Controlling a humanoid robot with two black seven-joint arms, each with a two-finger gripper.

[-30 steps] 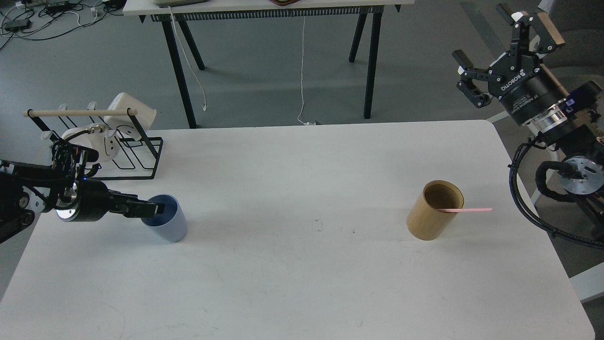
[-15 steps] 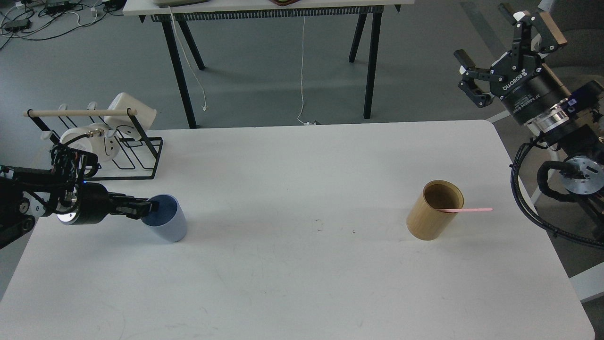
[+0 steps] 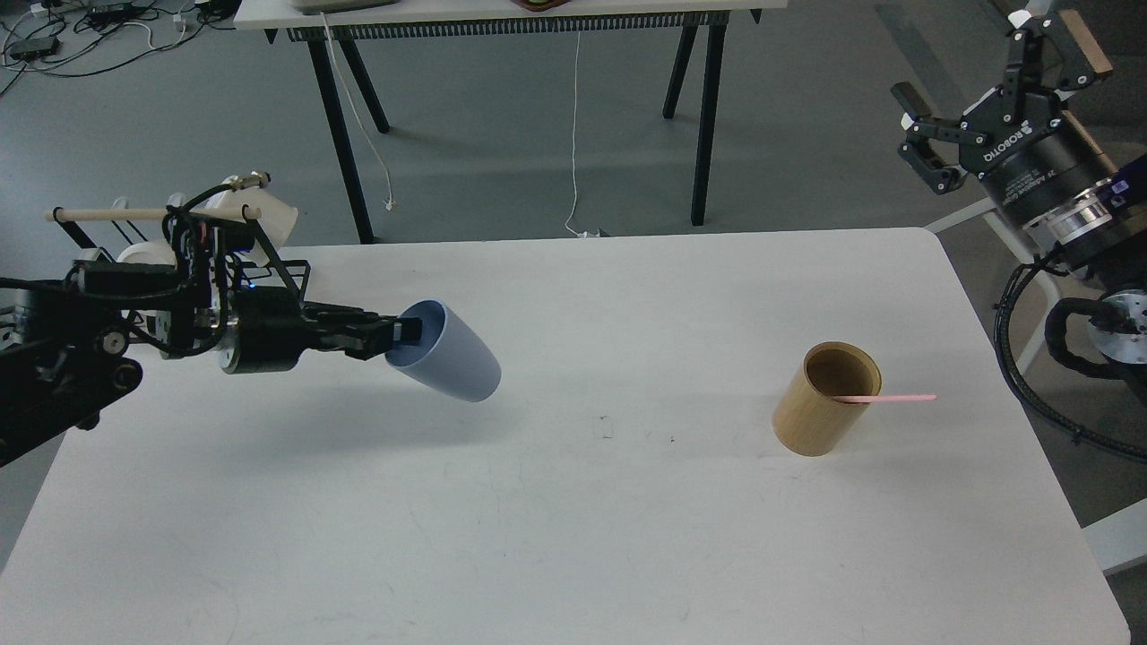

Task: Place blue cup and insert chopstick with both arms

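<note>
My right gripper grabs the pink chopstick by its protruding end [image 3: 917, 397] next, to insert the chopstick into the blue cup [image 3: 452, 365].
My left gripper [image 3: 405, 333] is shut on the rim of the blue cup [image 3: 452, 365], one finger inside it. The cup hangs tilted above the white table [image 3: 573, 502], left of centre, its mouth towards the gripper and its base pointing down-right. A thin pink chopstick [image 3: 892, 398] leans in the tan wooden holder [image 3: 823, 399] at the right, its end sticking out to the right. My right gripper [image 3: 990, 67] is open and empty, held high beyond the table's far right corner.
A black wire rack [image 3: 260, 287] with a wooden dowel [image 3: 125, 214] and white cups stands at the far left, partly behind my left arm. A black-legged table [image 3: 502, 13] stands on the floor behind.
My left gripper lifted the blue cup off the table and carried it right, towards the centre, tilting it. My right gripper drifted a little right and up. The holder and chopstick did not move.
</note>
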